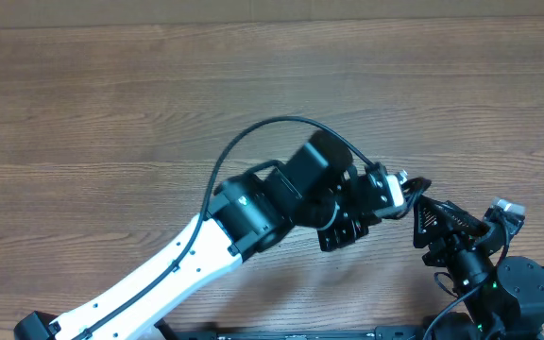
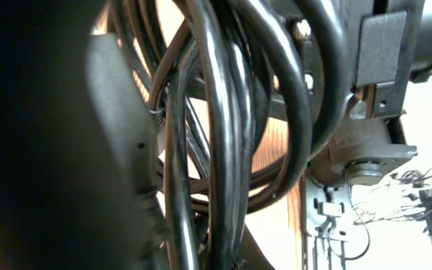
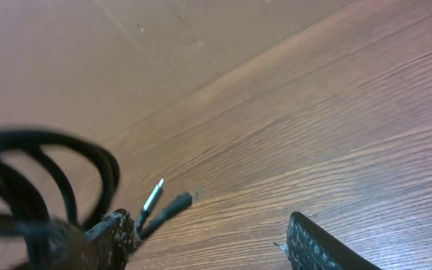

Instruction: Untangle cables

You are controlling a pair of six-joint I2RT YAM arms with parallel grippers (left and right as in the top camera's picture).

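My right gripper needs to grab a single cord by its end next, so that I can draw it out and untangle it while the bunch stays in my left gripper.
The cables are a bunch of thin black cords that fills the left wrist view, running down between the jaws of my left gripper, which is shut on them and holds them off the table. In the right wrist view blurred cable loops hang at the left. Two plug ends stick out beside one of the fingers there. My right gripper is open, with bare table between its fingers. From overhead the bunch is mostly hidden under the two grippers, which meet at the lower right.
The thick black robot cable arcs over the left arm. The right arm's base sits at the lower right corner. Wooden table stretches back to a wall edge.
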